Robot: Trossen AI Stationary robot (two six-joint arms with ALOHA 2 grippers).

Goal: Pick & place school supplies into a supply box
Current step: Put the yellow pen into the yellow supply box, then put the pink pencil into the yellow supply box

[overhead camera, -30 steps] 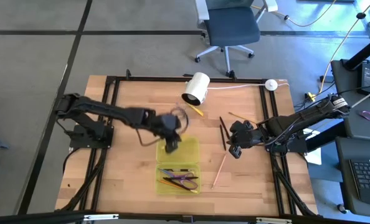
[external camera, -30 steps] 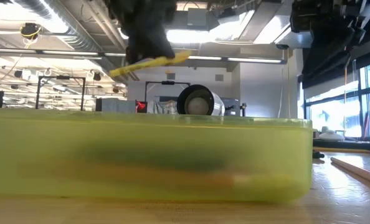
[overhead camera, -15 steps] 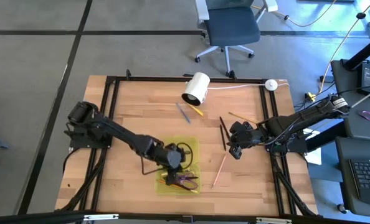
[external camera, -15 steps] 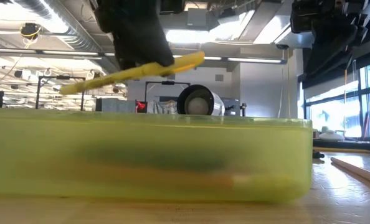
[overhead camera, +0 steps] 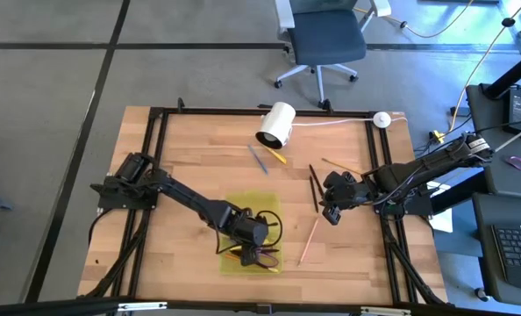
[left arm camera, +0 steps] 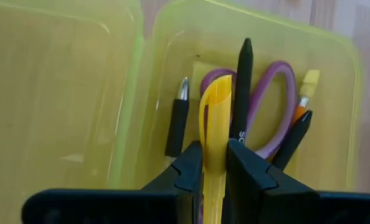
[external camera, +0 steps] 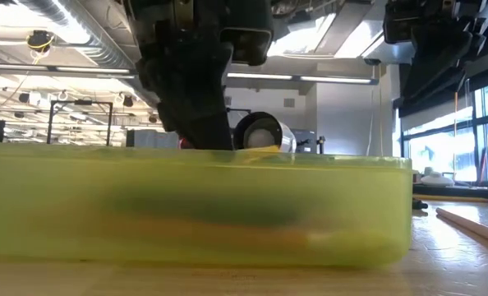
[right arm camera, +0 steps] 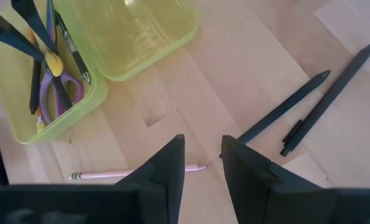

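My left gripper is ready to open, because the yellow pen [left arm camera: 215, 112] hangs low inside the supply box's rim [left arm camera: 357, 93] over the scissors and would rest in the box.
The supply box [overhead camera: 265, 211] is a yellow-green tray near the table's front edge. It holds purple-handled scissors [left arm camera: 278, 106], three black pens [left arm camera: 177, 121] and an orange pencil [left arm camera: 300, 113]. My left gripper [overhead camera: 253, 239] hangs over the box, shut on a yellow pen [left arm camera: 215, 112]. In the low view that gripper [external camera: 199, 123] reaches down to the box rim [external camera: 326, 158]. My right gripper [overhead camera: 332, 211] waits open above the table's right part, nothing between its fingers [right arm camera: 169, 163]. Loose supplies lie around: a pink pencil [overhead camera: 309, 239] and two black pens [right arm camera: 284, 115]. My left gripper pinches the yellow pen between its two fingers, on the barrel [left arm camera: 214, 163] partway along. The fingers slant down from above. The pen's free end [left arm camera: 217, 87] points on past the fingertips, over the scissors in the box. Whether it rests on them I cannot tell.
A white cylinder [overhead camera: 276, 125] with a cable lies at the far edge. A blue pen [overhead camera: 259, 160], a yellow pencil [overhead camera: 275, 156] and a wood-coloured pencil [overhead camera: 339, 165] lie beyond the box. The box's second yellow-green half [left arm camera: 60, 93] lies open beside the filled one. An office chair [overhead camera: 326, 39] stands behind the table.
My left gripper has gone toward the table's near edge and down over the supply box, still shut on the yellow pen. In the low view the pen has sunk from well above the box rim to the rim's height.
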